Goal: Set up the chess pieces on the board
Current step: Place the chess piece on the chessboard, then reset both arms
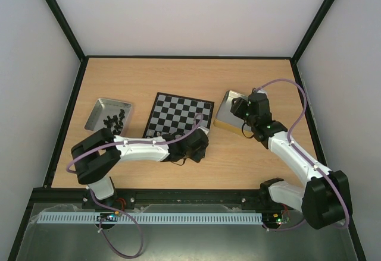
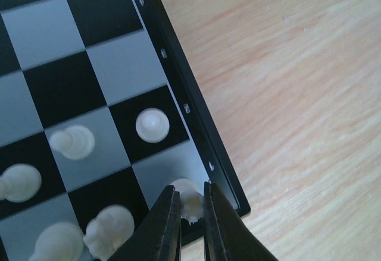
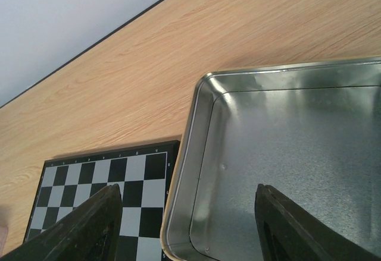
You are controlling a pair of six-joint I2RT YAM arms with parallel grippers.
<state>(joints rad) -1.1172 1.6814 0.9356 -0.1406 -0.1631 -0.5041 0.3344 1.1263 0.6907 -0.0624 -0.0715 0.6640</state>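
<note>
My left gripper should open, because the base of the cream-white piece is over the grey corner square and the piece would land there.
The board (image 1: 178, 113) lies mid-table, its black and grey checks filling the left part of the left wrist view (image 2: 119, 65), with bare wood at the right. My left gripper (image 2: 191, 208) is shut on a cream-white chess piece (image 2: 189, 195) that stands at the grey corner square by the black rim. Several more white pieces stand nearby, among them one on a black square (image 2: 152, 124) and one on a grey square (image 2: 72, 142). From above, my left gripper (image 1: 199, 145) covers the board's near right corner. My right gripper (image 3: 187, 192) hangs open over the right metal tin (image 3: 286, 154), with nothing between its fingers.
A second tin (image 1: 102, 107) at the left of the board holds several black pieces (image 1: 114, 120). The right tin (image 1: 225, 115) lies close against the board's right side, and the part of its floor in view is bare. Black frame rails border the table.
</note>
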